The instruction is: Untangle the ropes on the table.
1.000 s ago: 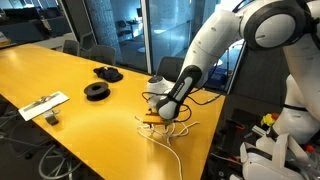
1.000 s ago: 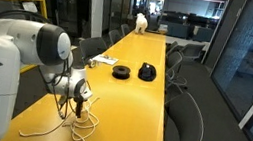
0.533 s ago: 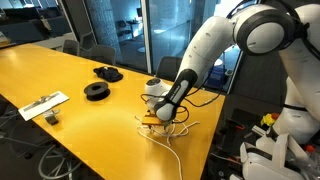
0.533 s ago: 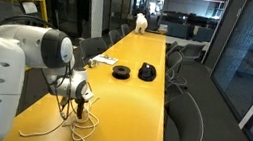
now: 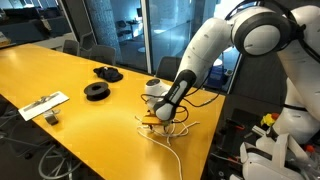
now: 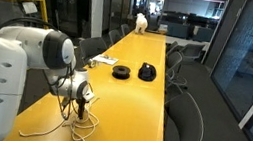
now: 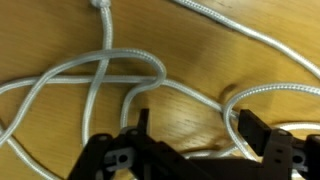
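The two pieces of rope cross between the gripper's spread fingers, toward the right in the wrist view. The gripper would hold them if it closed now, so it needs to close on them.
Thin white ropes [image 7: 120, 75] lie in crossing loops on the glossy yellow table [image 5: 60, 75]. In both exterior views they form a small tangle [image 5: 165, 132] [image 6: 80, 126] near the table's end. My gripper [image 7: 192, 135] is low over the tangle, fingers spread apart. A rope loop [image 7: 262, 95] curves round the right finger, and a strand runs between the fingers. In both exterior views the gripper [image 5: 153, 117] [image 6: 78, 101] sits right at the ropes.
A black round spool lies further along the table; it also shows in an exterior view [image 6: 121, 72] [image 6: 146, 73]. A flat white strip-like object [image 5: 43, 104] lies near the near edge. Chairs line the table [image 6: 183, 64].
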`<state>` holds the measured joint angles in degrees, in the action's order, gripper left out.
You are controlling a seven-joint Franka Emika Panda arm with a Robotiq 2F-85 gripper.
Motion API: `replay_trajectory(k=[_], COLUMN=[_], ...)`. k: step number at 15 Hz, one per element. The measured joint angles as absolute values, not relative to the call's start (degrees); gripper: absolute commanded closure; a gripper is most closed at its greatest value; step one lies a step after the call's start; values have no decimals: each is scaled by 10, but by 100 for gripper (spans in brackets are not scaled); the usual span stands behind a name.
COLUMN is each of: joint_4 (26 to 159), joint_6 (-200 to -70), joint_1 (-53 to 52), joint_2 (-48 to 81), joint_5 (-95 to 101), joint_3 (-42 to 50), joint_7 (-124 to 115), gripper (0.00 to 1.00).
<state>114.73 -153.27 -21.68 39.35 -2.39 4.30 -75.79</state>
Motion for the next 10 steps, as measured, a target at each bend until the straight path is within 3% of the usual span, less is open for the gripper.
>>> replay_trajectory(k=[7, 10], joint_4=[1139, 1135], joint_6=[-1529, -1524], joint_1=[-217, -215], joint_2=[393, 393], joint_5=[-24, -24], joint_3=[43, 42], joint_7=[-753, -746], gripper=[94, 100])
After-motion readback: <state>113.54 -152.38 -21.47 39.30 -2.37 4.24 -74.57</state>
